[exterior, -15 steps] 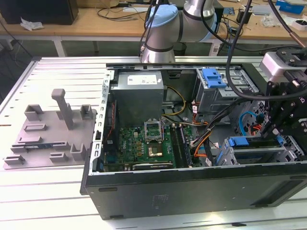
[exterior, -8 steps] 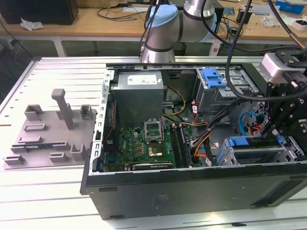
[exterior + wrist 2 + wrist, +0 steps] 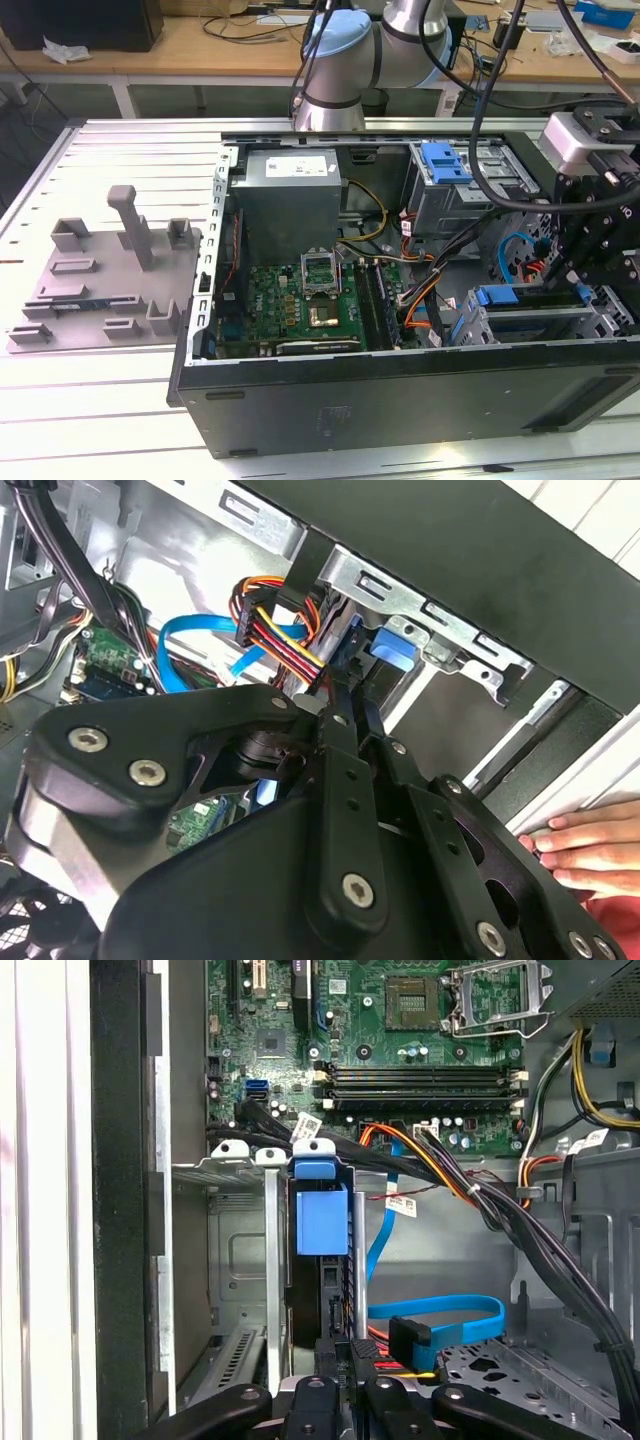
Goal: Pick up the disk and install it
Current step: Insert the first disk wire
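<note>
I will open my gripper, because the disk's blue carrier [image 3: 322, 1222] sits down inside the metal drive cage and so the disk would stay there.
The disk [image 3: 320, 1222] stands on edge in a slot of the metal drive cage [image 3: 232, 1260] inside the open computer case, its blue carrier [image 3: 495, 296] facing up. The same blue carrier [image 3: 392, 645] appears in the second wrist view, just past the fingertips. My gripper [image 3: 350, 685] hangs over the cage end at the exterior view's right [image 3: 574, 284]. Its black fingers [image 3: 340, 780] lie close together, and they most likely hold something thin between them. The gripper [image 3: 345, 1355] sits right at the disk's near end, but contact is hidden.
Orange and blue cables [image 3: 440, 1310] run beside the cage. The motherboard [image 3: 300, 300] and power supply [image 3: 290, 195] fill the case's left half. Another blue carrier [image 3: 445, 162] sits in the upper bay. A grey fixture [image 3: 110, 270] lies outside the case. A person's hand [image 3: 590, 845] rests by the case edge.
</note>
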Available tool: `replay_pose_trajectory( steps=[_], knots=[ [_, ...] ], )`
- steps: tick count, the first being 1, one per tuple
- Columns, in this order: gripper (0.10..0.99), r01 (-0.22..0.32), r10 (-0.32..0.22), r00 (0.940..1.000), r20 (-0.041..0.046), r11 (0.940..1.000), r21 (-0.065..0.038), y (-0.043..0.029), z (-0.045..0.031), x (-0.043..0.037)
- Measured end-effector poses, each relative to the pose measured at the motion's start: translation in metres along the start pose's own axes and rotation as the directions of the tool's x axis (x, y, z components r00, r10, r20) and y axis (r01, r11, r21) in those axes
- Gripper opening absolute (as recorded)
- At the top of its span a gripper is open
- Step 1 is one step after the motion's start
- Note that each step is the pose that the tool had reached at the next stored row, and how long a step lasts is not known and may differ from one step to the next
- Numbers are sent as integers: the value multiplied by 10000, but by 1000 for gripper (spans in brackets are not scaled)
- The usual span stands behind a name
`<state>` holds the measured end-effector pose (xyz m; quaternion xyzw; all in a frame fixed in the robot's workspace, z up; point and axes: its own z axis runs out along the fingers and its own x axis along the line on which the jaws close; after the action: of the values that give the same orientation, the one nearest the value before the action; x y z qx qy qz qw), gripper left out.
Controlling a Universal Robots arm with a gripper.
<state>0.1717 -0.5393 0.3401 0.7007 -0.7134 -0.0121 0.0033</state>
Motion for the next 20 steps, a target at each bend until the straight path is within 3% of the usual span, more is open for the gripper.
replay_pose_trajectory(
  steps=[8, 10, 11, 12, 20],
  knots=[
    [176, -21, 21, 10000, 1, 10000, -1, 0, 13, 0],
    [298, -24, 24, 10000, 4, 10000, 0, 0, 6, 0],
    [298, -28, 28, 10000, 1, 10000, 0, 1, -16, 0],
    [361, -32, 32, 10000, 1, 10000, 0, 1, -35, 0],
    [361, -67, 67, 10000, -5, 10000, 25, 7, -288, -13]
  ],
)
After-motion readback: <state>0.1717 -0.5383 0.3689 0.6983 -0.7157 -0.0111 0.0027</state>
